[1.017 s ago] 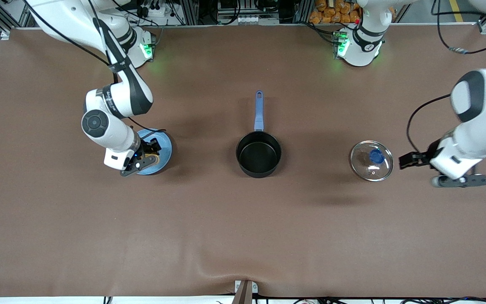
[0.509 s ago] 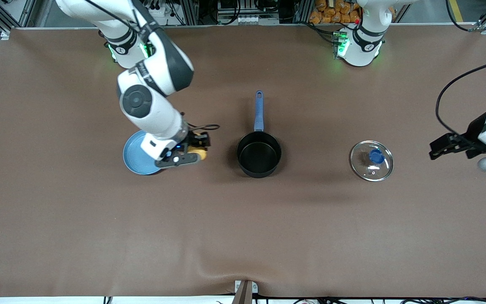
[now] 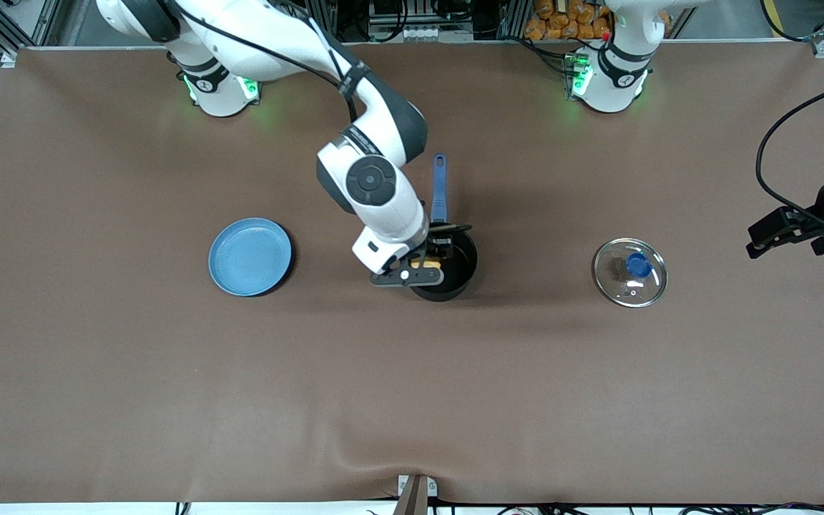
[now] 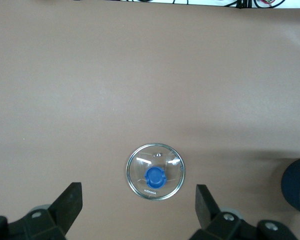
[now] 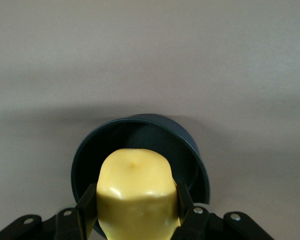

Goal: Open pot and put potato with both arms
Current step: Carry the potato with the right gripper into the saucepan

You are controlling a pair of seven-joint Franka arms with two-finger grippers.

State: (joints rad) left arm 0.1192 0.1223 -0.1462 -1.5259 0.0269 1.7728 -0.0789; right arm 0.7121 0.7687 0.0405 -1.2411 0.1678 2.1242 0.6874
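Observation:
The potato (image 5: 136,192) goes lower in my right gripper, before its release, as it hangs high above the black pot's rim (image 5: 140,119).
The black pot (image 3: 455,266) with its blue handle (image 3: 439,187) stands open in the middle of the table. My right gripper (image 3: 432,256) is shut on the yellow potato (image 5: 136,192) and holds it over the pot's mouth (image 5: 140,137). The glass lid (image 3: 630,272) with a blue knob lies flat on the table toward the left arm's end; it also shows in the left wrist view (image 4: 155,172). My left gripper (image 3: 777,232) is open and empty, up in the air at the table's edge past the lid.
A flat light-blue plate (image 3: 249,257) lies bare on the table toward the right arm's end, beside the pot. The brown mat (image 3: 412,400) has a small ridge at its front edge.
My right gripper has carried the potato from the blue plate across to over the pot. My left gripper has risen almost straight up.

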